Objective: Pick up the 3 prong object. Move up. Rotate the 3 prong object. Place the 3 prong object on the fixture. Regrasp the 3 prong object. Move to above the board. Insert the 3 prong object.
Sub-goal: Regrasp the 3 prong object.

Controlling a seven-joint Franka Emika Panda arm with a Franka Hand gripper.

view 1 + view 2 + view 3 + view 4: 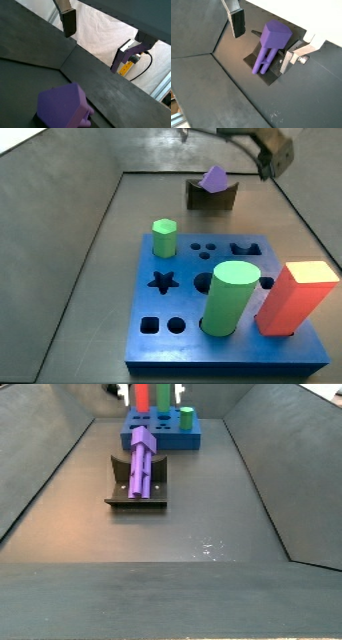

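My gripper grabs the purple 3 prong object by its blocky head next, so its prongs stay free to enter the board's holes.
The purple 3 prong object rests on the dark fixture, its blocky head raised and its prongs sloping down to the base. Both side views show it there, lying lengthwise on the fixture. My gripper is open and hangs above the object without touching it, with nothing between the fingers. In a side view the gripper is high at the back right of the fixture. The purple head also shows below the gripper. The blue board stands apart from the fixture.
On the board stand a green hexagonal peg, a tall green cylinder and an orange-red block. Sloped dark walls enclose the floor on both sides. A white cloth lies beyond the wall.
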